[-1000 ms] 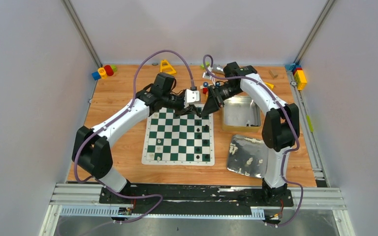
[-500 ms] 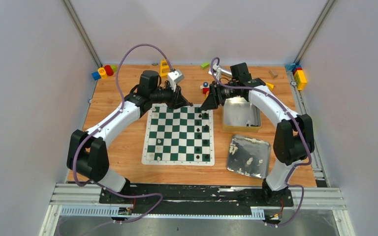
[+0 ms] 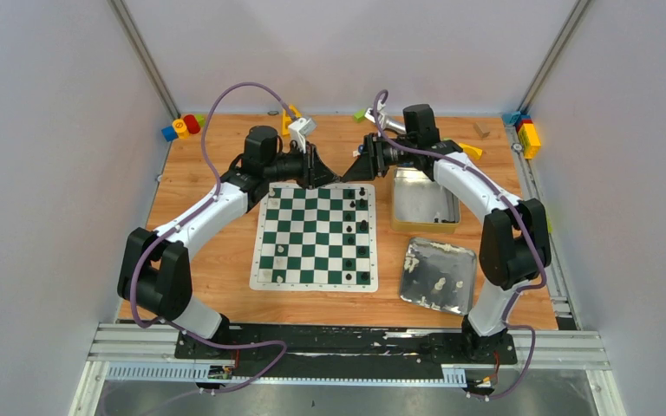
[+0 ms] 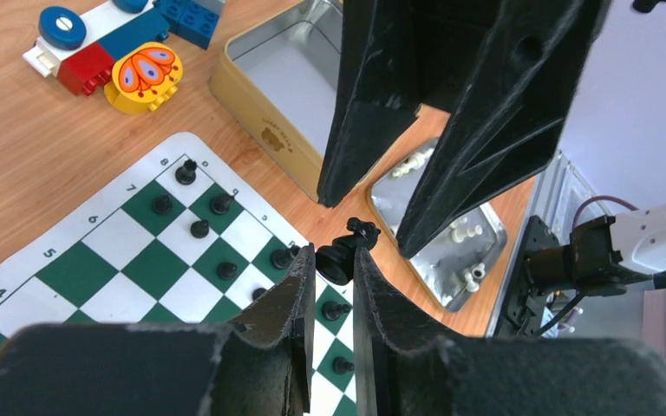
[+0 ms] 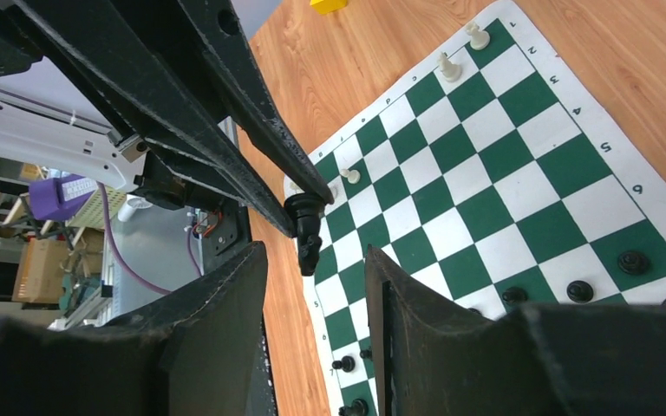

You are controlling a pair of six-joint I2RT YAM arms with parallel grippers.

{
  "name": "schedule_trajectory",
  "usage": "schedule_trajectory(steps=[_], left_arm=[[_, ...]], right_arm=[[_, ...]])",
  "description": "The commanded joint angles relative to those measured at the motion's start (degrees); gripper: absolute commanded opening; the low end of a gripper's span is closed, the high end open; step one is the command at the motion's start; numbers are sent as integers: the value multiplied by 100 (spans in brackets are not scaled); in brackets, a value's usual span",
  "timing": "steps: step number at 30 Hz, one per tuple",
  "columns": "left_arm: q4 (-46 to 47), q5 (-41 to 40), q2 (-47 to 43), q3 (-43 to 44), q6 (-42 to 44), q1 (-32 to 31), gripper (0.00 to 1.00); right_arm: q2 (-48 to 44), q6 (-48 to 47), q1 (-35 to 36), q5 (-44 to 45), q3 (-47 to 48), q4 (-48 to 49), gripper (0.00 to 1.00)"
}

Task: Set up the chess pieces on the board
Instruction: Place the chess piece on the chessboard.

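Note:
My right gripper should close now on the black chess piece by its head (image 3: 341, 179) (image 5: 309, 258). The head is free between the gripper's fingers, so closing now would hold it.
The green-and-white board (image 3: 312, 230) lies mid-table. Several black pieces (image 3: 363, 224) stand on its right columns and a few cream-white ones (image 3: 279, 251) on its left side. My left gripper (image 3: 328, 179) hovers over the board's far edge, shut on a black chess piece (image 4: 345, 256), which also shows in the right wrist view (image 5: 305, 212). My right gripper (image 3: 349, 173) faces it tip to tip, open, with its fingers (image 4: 373, 113) either side of the piece's head but apart from it. In its own view the right gripper (image 5: 314, 251) holds nothing.
An open gold-sided tin (image 3: 423, 201) stands right of the board. Its silver lid (image 3: 425, 260) lies nearer, holding several white pieces (image 3: 439, 283). Toy blocks lie at the back left (image 3: 182, 127), back middle (image 3: 293, 117) and back right (image 3: 527, 134).
Both grippers have moved from above the board's far squares back to its far edge. The left wrist has swung up and back. The black piece stays in the left gripper.

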Motion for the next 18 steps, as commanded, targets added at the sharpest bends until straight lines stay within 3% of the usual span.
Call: schedule_trajectory(steps=[1, 18], left_arm=[[457, -5, -87, -24, -326, -12, 0], [596, -26, -19, -99, -338, -12, 0]], right_arm=[[172, 396, 39, -385, 90, 421, 45], [212, 611, 34, -782, 90, 683, 5]])
